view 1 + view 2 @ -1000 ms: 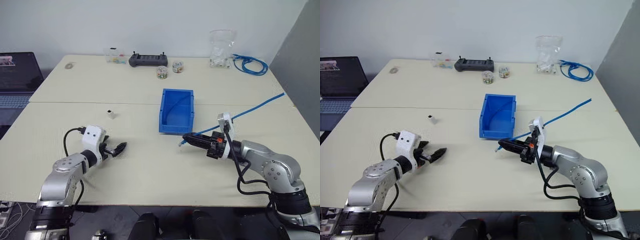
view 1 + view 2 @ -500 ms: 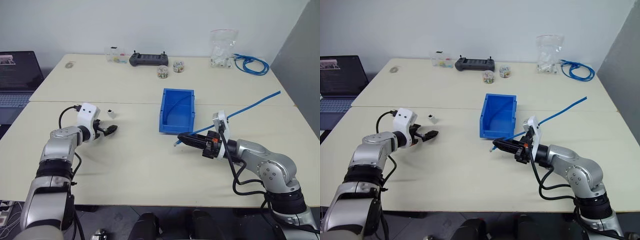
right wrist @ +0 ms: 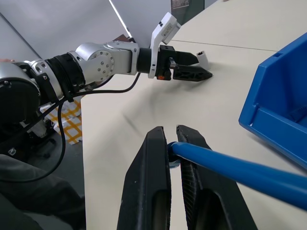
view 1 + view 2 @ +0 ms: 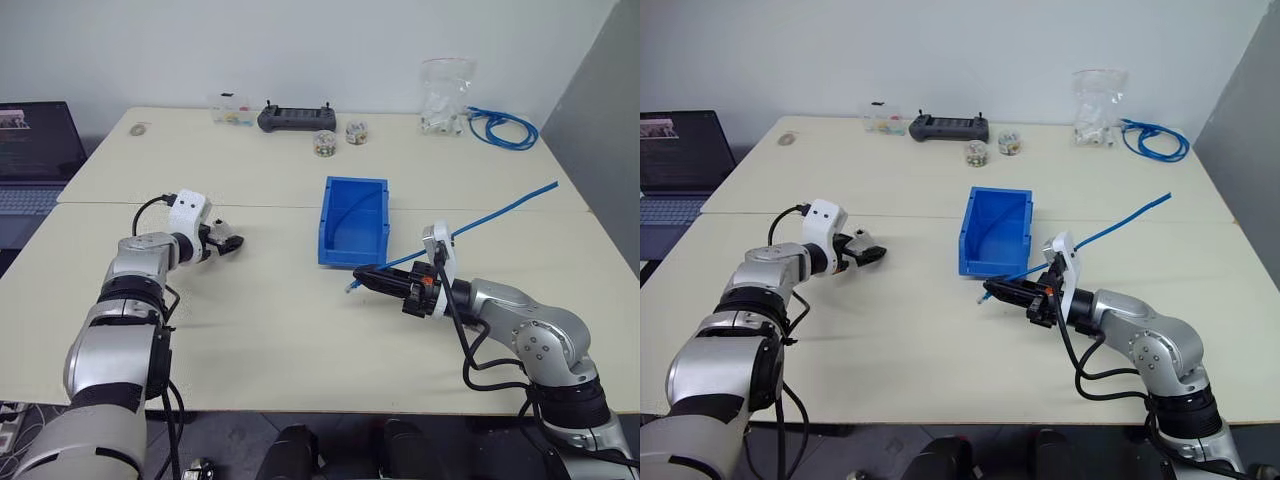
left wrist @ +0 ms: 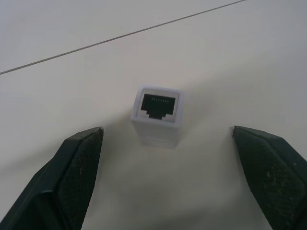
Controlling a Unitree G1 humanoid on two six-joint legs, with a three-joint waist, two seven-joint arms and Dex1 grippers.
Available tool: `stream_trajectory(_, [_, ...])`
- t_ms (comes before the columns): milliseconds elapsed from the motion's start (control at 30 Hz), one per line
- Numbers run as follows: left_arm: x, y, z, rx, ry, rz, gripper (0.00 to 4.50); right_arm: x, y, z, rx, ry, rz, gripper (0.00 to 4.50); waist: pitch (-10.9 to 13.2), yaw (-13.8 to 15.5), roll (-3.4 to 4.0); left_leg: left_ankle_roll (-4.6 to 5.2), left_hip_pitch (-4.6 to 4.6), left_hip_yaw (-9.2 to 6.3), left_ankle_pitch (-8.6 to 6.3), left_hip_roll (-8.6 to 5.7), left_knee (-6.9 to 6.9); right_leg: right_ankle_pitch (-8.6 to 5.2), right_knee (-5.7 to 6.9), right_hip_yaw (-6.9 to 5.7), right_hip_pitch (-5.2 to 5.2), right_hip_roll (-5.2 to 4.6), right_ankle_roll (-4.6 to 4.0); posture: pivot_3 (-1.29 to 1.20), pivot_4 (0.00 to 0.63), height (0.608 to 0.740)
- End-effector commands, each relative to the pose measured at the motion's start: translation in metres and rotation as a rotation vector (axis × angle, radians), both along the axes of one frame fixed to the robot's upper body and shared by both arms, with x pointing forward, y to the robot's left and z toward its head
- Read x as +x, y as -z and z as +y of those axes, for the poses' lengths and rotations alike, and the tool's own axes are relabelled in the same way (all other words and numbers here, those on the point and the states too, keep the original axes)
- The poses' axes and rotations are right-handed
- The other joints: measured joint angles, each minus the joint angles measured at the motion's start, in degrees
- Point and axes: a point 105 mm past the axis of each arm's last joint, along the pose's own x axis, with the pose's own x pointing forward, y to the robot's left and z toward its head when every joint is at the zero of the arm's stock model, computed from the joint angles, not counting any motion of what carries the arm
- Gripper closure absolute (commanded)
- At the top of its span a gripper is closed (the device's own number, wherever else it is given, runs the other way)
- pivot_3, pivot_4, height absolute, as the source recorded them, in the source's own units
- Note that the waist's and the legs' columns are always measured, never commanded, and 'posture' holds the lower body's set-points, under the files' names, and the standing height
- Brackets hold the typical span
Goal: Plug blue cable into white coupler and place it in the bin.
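Note:
The left gripper's fingers are beside the lower sides of the white coupler in the left wrist view, so they would hold the coupler if they closed now.
The white coupler stands upright on the table with its dark socket facing up. My left gripper is open, one finger on each side of the coupler and neither touching it. My right gripper is shut on the blue cable just behind its plug and points toward the left arm. That cable runs back to the right over the table. In the right wrist view the cable passes between the shut fingers. The blue bin stands just behind the right gripper.
Along the table's far edge are a black controller, two small jars, a clear box, a clear bag and a coiled blue cable. A laptop sits at the far left.
My left arm has reached forward across the table, bringing its open fingers around the white coupler. The right gripper has moved a little to the left with the cable.

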Motion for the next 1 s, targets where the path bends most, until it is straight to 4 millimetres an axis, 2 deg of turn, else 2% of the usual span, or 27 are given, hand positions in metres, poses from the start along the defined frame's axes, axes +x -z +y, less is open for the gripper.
stream_trajectory(33, [0.007, -0.012, 0.0, 0.014, -0.013, -0.043, 0.52, -0.006, -0.012, 0.004, 0.011, -0.025, -0.051, 4.48, 0.0, -0.1, 0.0, 0.0, 0.0, -0.01, 0.0, 0.0, 0.0, 0.0, 0.01, -0.01, 0.0, 0.0, 0.0, 0.0, 0.15, 0.74])
stream_trajectory(200, [0.01, -0.014, 0.0, 0.053, -0.028, -0.055, 1.68, -0.008, -0.012, 0.005, 0.008, -0.024, -0.049, 4.48, 0.0, -0.5, -0.01, 0.0, 0.01, -0.01, 0.0, 0.0, 0.02, -0.01, 0.1, -0.01, -0.02, 0.0, 0.02, 0.0, 0.15, 0.74])
stream_trajectory(533, [0.009, -0.009, 0.0, 0.09, -0.023, -0.044, 3.73, -0.012, -0.009, 0.002, 0.007, -0.001, -0.04, 4.48, 0.0, -0.8, -0.1, -0.01, -0.09, 0.36, 0.01, 0.0, 0.08, -0.01, 0.72, 0.13, -0.53, -0.02, 0.01, 0.0, 0.15, 0.74])
stream_trajectory(667, [0.005, -0.003, -0.005, 0.096, 0.044, -0.026, 3.71, -0.013, -0.008, -0.001, -0.002, 0.01, -0.043, 4.48, 0.0, -0.8, -0.1, -0.01, -0.08, 0.37, 0.01, 0.0, 0.08, -0.01, 0.74, 0.12, -0.54, -0.01, 0.01, 0.0, 0.15, 0.74])
stream_trajectory(800, [-0.009, 0.003, -0.019, 0.126, 0.254, -0.011, 3.71, -0.016, -0.007, -0.008, -0.033, 0.021, -0.063, 4.48, 0.0, -0.8, -0.09, -0.01, -0.08, 0.43, 0.01, 0.0, 0.08, -0.01, 0.73, 0.16, -0.53, -0.02, 0.0, 0.0, 0.15, 0.74])
stream_trajectory(900, [-0.028, 0.003, -0.034, 0.115, 0.424, -0.034, 3.71, -0.02, -0.007, -0.014, -0.044, 0.035, -0.072, 4.48, 0.0, -0.9, -0.08, -0.02, -0.07, 0.48, 0.01, 0.02, 0.07, 0.0, 0.7, 0.23, -0.54, -0.03, -0.01, 0.0, 0.15, 0.74])
stream_trajectory(1000, [-0.06, 0.003, -0.058, 0.074, 0.594, -0.041, 3.71, -0.024, -0.01, -0.018, -0.025, 0.043, -0.074, 4.48, 0.0, -1.0, -0.08, -0.02, -0.08, 0.45, 0.01, 0.06, 0.07, 0.0, 0.67, 0.4, -0.55, -0.07, -0.03, 0.0, 0.15, 0.74])
